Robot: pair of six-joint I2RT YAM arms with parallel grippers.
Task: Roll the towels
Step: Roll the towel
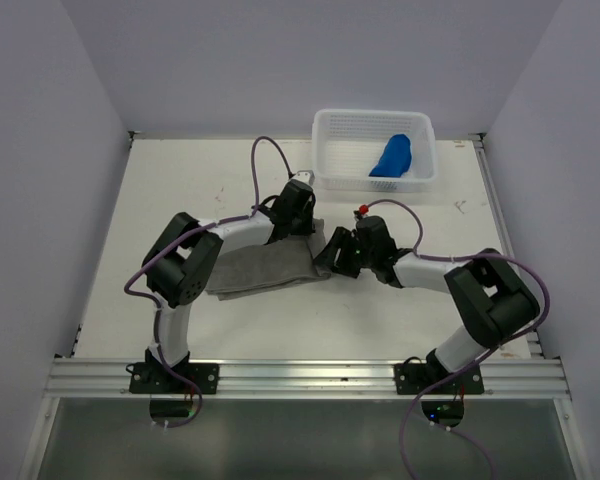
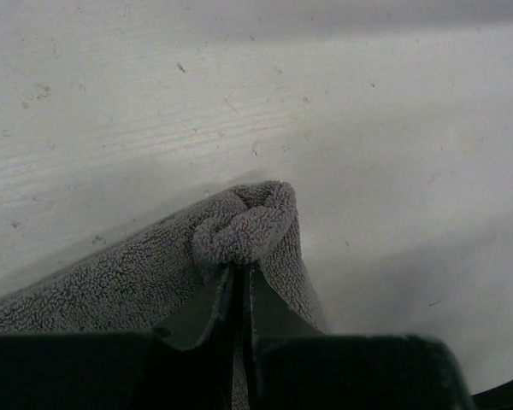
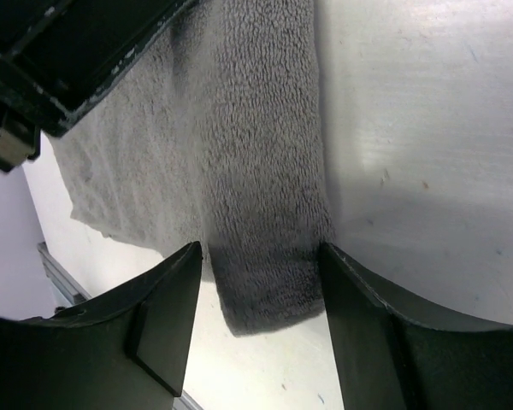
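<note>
My right gripper is going to grab the near end of the towel's folded edge (image 1: pixel 322 269) next, to roll the grey towel (image 1: pixel 265 268). That end of the edge is opposite my left gripper's corner of the towel.
The grey towel (image 1: pixel 265 268) lies folded flat in the middle of the table, between the two arms. My left gripper (image 1: pixel 302 222) is shut on its far right corner, which bunches at the fingertips in the left wrist view (image 2: pixel 244 231). My right gripper (image 1: pixel 332 255) is open at the towel's right edge. In the right wrist view its fingers (image 3: pixel 167 316) straddle the folded right edge of the towel (image 3: pixel 256 213) without closing on it. The blue towel (image 1: pixel 392 157) lies rolled in the white basket (image 1: pixel 325 150).
The white perforated basket stands at the back right of the table. The left arm's body (image 3: pixel 68 60) shows at the upper left of the right wrist view, close over the towel. An aluminium rail (image 1: pixel 300 378) runs along the near edge.
</note>
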